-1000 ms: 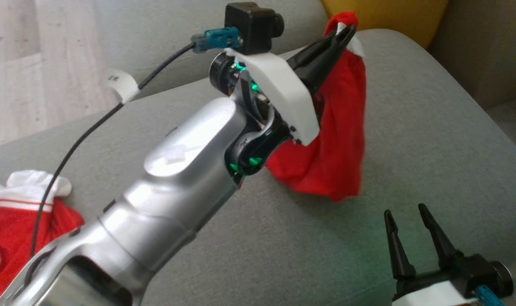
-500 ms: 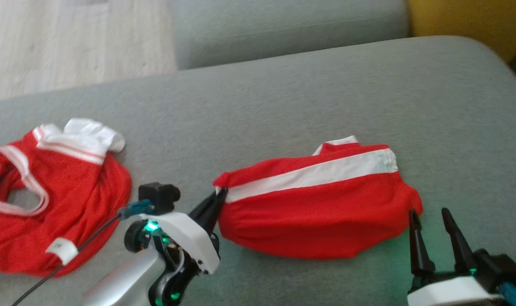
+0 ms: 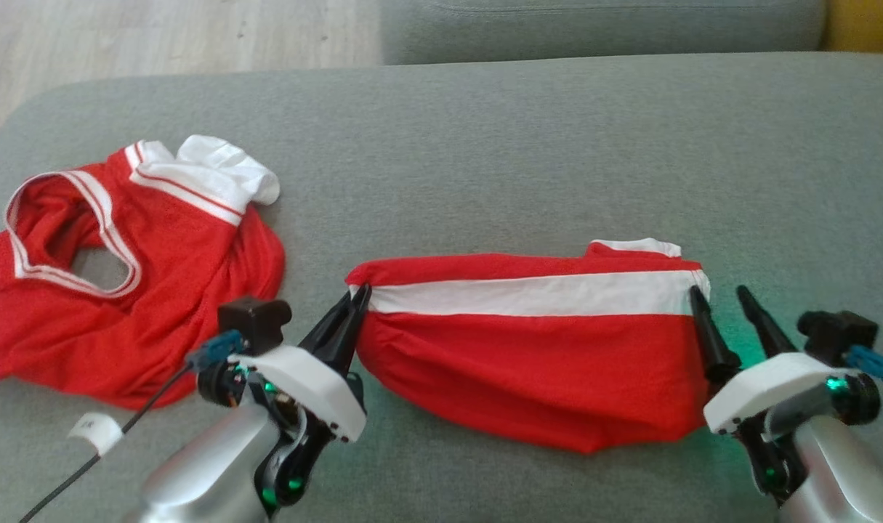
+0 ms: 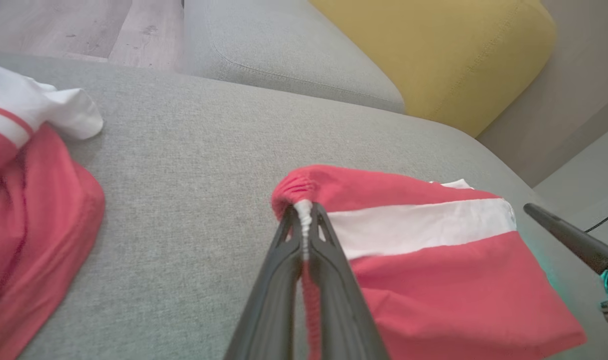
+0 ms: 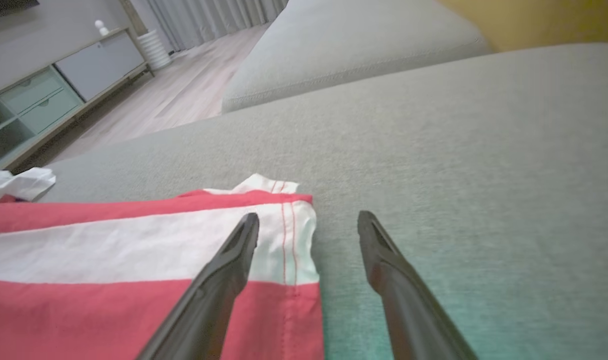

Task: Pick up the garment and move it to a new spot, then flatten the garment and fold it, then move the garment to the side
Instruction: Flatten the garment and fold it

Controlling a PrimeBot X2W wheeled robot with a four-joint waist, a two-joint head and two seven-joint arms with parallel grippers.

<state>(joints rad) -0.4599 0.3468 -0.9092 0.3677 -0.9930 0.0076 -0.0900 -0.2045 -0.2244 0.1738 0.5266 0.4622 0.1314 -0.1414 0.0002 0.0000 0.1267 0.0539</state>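
The robot's right gripper should next pick up the white stripe of the red garment (image 3: 534, 370) by the stitched hem end (image 3: 700, 280), to fold the garment.
The garment (image 3: 528, 349), red with a broad white stripe, lies stretched sideways on the grey sofa seat (image 3: 485, 145). My left gripper (image 3: 361, 294) is shut on its bunched left end; the left wrist view shows that gripper (image 4: 304, 210) pinching the gathered white and red edge of the garment (image 4: 434, 270). My right gripper (image 3: 717, 294) stands open at the right end. In the right wrist view one finger of this gripper (image 5: 309, 220) lies over the stitched hem of the garment (image 5: 133, 260), the other over bare cushion.
A second red jersey (image 3: 121, 305) with white trim lies crumpled at the seat's left end. A tagged black cable (image 3: 96, 432) trails from my left wrist. A grey back cushion (image 3: 594, 29) and a yellow cushion (image 4: 434, 55) lie beyond, with wood floor (image 3: 158, 36) at the far left.
The head camera has swung. The garment hung from my raised left gripper; now it lies spread on the seat, still pinched. My right gripper has come up to its right hem.
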